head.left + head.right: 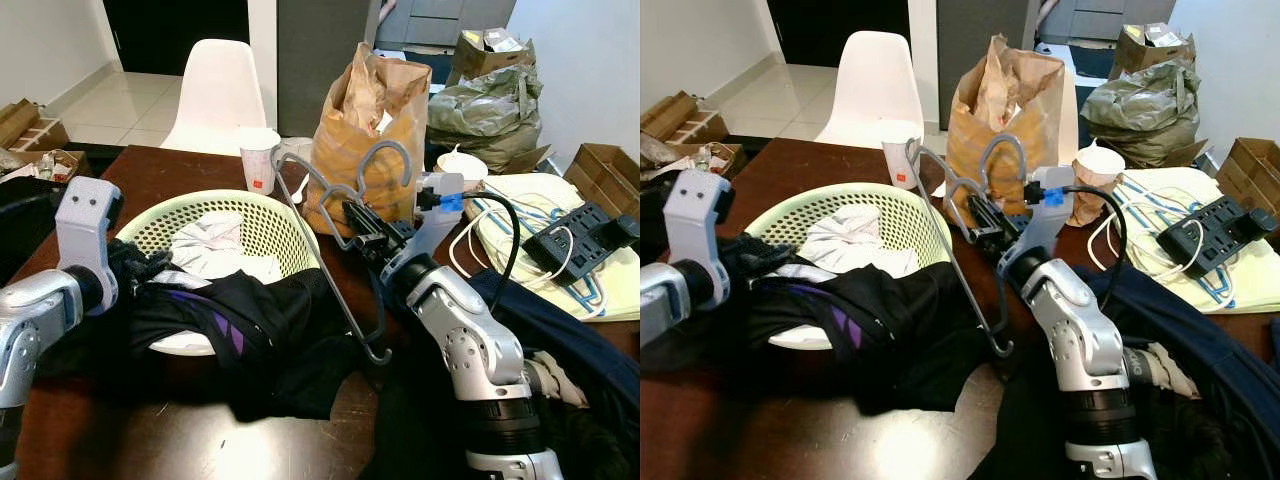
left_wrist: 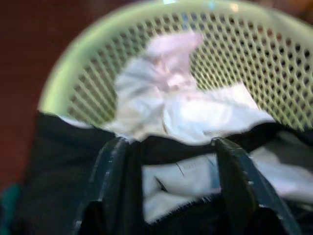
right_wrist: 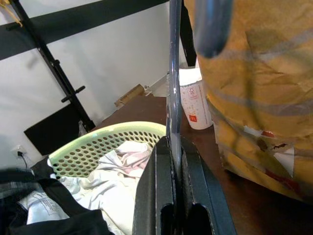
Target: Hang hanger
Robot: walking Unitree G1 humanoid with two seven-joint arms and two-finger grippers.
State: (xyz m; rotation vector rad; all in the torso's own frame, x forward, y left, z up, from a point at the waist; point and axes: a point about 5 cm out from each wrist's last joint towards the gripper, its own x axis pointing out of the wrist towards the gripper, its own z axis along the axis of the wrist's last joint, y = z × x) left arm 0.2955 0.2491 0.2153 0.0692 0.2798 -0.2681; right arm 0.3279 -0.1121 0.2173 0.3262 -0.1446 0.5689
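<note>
My left gripper grabs the black garment by its upper edge (image 2: pixel 172 150) next, since that edge lies raised at the basket's rim while the rest of the garment hangs loose.
A grey wire hanger (image 1: pixel 384 146) is held tilted above the brown table, its hook up by the paper bag and its long bar (image 3: pixel 174 73) slanting down over the clothes. My right gripper (image 1: pixel 365 232) is shut on the hanger near its neck. A pale green laundry basket (image 1: pixel 200 200) holds a white cloth (image 1: pixel 210 240). A black garment (image 1: pixel 260 320) drapes over the basket's near rim onto the table. My left gripper (image 2: pixel 168 142) is open at that rim, one finger (image 2: pixel 115 161) on either side of the black garment's edge.
A brown paper bag (image 1: pixel 370 130) stands right behind the hanger, with a paper cup (image 1: pixel 258 160) and a white chair (image 1: pixel 215 95) beyond. To the right lie a black power strip (image 1: pixel 590 230), cables and a dark blue garment (image 1: pixel 560 330). Cardboard boxes sit at both sides.
</note>
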